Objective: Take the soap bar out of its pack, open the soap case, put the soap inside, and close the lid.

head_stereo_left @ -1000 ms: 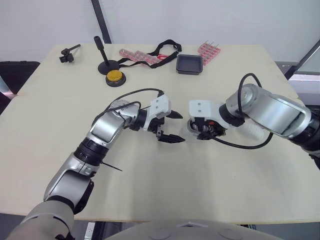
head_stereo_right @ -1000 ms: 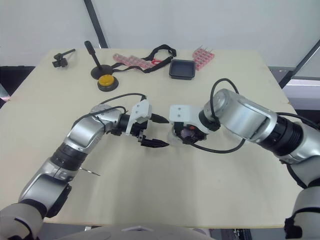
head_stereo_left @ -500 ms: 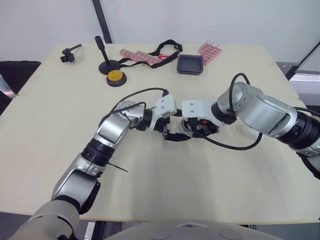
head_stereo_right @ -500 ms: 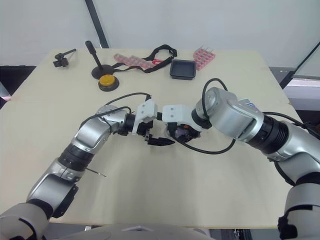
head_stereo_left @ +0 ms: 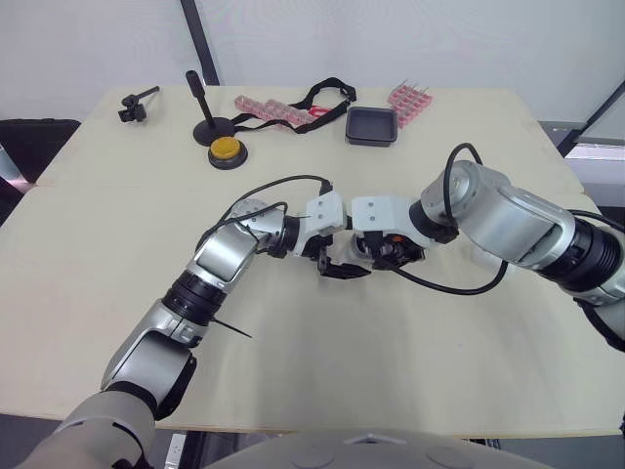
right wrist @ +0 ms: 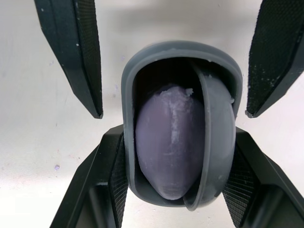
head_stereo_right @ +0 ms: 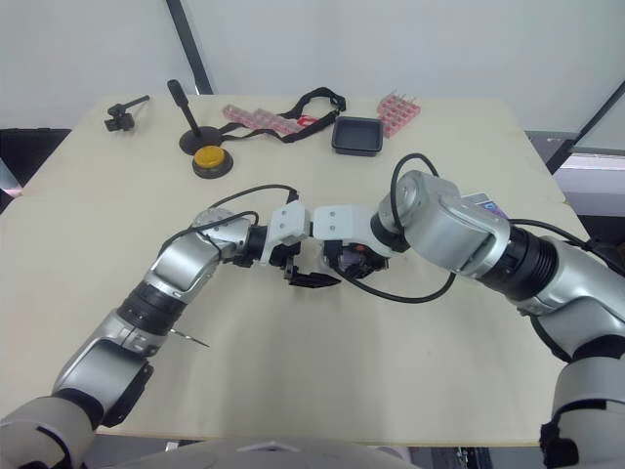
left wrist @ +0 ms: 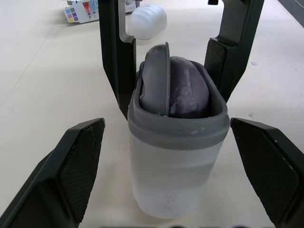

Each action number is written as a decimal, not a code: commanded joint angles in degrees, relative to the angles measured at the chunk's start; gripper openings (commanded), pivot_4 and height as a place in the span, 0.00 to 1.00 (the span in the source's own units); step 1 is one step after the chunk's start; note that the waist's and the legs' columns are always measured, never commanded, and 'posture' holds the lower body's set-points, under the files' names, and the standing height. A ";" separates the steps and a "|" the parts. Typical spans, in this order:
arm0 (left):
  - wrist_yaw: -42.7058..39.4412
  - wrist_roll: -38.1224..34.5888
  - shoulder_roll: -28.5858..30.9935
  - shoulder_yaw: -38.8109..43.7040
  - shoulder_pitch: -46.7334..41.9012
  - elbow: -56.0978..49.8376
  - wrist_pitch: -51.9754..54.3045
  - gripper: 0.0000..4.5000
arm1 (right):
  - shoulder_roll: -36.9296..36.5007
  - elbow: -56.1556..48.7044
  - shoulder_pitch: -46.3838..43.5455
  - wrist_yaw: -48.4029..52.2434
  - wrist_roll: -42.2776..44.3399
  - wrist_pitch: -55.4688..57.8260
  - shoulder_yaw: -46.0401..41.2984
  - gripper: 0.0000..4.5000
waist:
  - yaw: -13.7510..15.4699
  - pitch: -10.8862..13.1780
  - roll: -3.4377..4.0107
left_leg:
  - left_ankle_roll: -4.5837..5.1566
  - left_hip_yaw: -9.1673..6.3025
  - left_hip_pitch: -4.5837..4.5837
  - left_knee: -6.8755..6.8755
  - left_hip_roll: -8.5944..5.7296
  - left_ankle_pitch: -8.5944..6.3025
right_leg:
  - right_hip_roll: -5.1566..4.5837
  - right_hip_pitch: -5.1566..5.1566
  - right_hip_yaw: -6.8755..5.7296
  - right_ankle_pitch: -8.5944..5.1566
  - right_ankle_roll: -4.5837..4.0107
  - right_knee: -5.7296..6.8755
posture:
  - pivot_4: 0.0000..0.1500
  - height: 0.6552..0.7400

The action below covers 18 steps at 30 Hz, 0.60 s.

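Note:
Next, my left gripper grabs the soap case by its clear tub body (left wrist: 175, 175) to keep the case steady for closing.
The soap case (left wrist: 176, 156) is a clear tub with a grey rim, held above mid-table by my right gripper. A purple soap bar (right wrist: 168, 142) sits inside it, and the grey lid (left wrist: 156, 78) stands on edge in the opening beside the soap. My right gripper (right wrist: 178, 183) is shut on the case, one finger on each side. My left gripper (left wrist: 173, 175) is open, its fingers (right wrist: 76, 52) straddling the case without touching it. The two grippers meet at the table's middle (head_stereo_left: 356, 256). A printed soap pack (left wrist: 81, 9) lies on the table beyond the case.
A white rounded object (left wrist: 148, 20) lies near the pack. Along the far edge are a yellow button (head_stereo_left: 226, 149), a black stand (head_stereo_left: 205, 122), pink racks (head_stereo_left: 408, 100), a black strap (head_stereo_left: 327, 91) and a black tray (head_stereo_left: 371, 125).
The left gripper has moved right and the right gripper left with the case, so the open left fingers now straddle the case.

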 commanded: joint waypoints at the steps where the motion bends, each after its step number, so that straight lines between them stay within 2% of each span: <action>1: 0.03 0.30 -0.42 0.50 -0.92 -0.15 -1.36 1.00 | -0.06 -1.28 -0.80 0.33 -0.92 -0.03 -2.33 0.49 | 0.01 0.00 0.00 | 0.00 0.00 0.00 0.00 0.00 0.00 | 0.00 0.00 0.00 0.00 0.00 0.00 | 1.00 0.87; 10: 0.32 0.39 -1.26 0.78 -0.79 0.53 -1.70 1.00 | 0.41 -1.24 -0.83 0.47 -0.94 0.32 -2.38 0.49 | 0.06 0.00 0.00 | 0.01 0.00 -0.01 0.06 0.01 0.00 | 0.00 0.00 0.00 0.00 0.00 0.05 | 1.00 0.87; 11: 0.39 0.37 -1.36 0.81 -0.76 0.57 -1.61 0.88 | 0.45 -1.21 -0.84 0.48 -0.96 0.33 -2.38 0.49 | 0.07 0.00 0.00 | 0.01 0.00 -0.01 0.08 0.01 0.01 | -0.01 0.00 0.00 0.00 0.00 0.06 | 1.00 0.87; 12: 0.40 0.39 -1.43 0.84 -0.74 0.59 -1.56 0.85 | 0.47 -1.20 -0.85 0.50 -0.98 0.35 -2.38 0.49 | 0.10 0.00 0.00 | 0.01 0.00 -0.02 0.09 0.01 0.01 | -0.01 0.00 0.00 0.00 0.00 0.06 | 1.00 0.87; 17: 0.39 0.80 -1.71 0.84 -0.60 0.83 -1.98 0.46 | 0.67 -1.39 -0.63 0.85 -1.49 0.47 -2.51 0.49 | 0.15 0.00 0.00 | 0.02 0.00 -0.03 0.15 0.01 0.01 | -0.02 0.00 -0.01 0.00 0.00 0.08 | 1.00 0.87; 18: 0.45 0.93 -1.77 0.85 -0.67 1.00 -2.18 0.42 | 0.70 -1.38 -0.62 0.90 -1.57 0.44 -2.52 0.49 | 0.16 0.00 0.00 | 0.02 0.00 -0.03 0.15 0.02 0.01 | -0.02 0.00 -0.02 0.00 0.00 0.09 | 1.00 0.87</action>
